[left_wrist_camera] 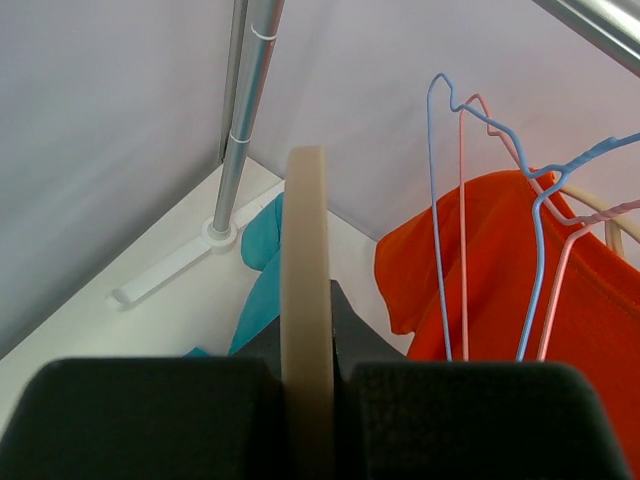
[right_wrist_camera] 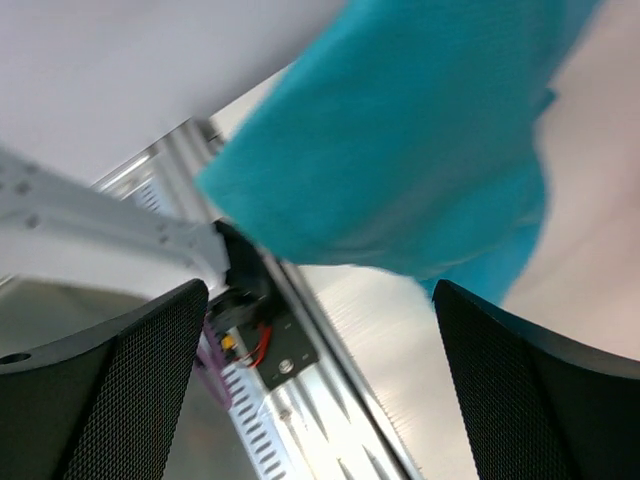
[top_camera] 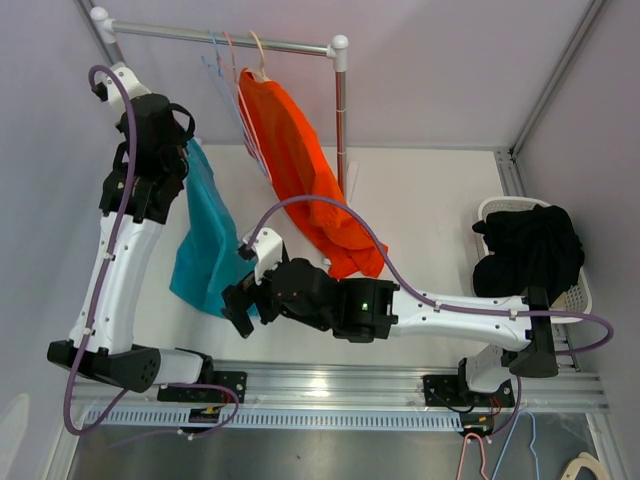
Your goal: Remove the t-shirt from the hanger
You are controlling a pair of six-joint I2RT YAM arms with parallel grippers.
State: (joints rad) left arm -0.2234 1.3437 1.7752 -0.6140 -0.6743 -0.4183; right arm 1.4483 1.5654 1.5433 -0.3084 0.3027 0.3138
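Next, my right gripper grabs the lower hem of the teal t-shirt to pull the t-shirt off the hanger that my left gripper holds.
The teal t-shirt hangs from a cream hanger and droops to the table. My left gripper is raised at the left and shut on that hanger, which stands edge-on between its fingers; the teal cloth shows below it. My right gripper is open at the shirt's lower hem. In the right wrist view the teal shirt hangs just above and beyond the spread fingers, which hold nothing.
An orange shirt hangs on the metal rack beside bare blue and pink wire hangers. A white basket of black clothes stands at the right. The rack post stands behind. Loose hangers lie below the rail.
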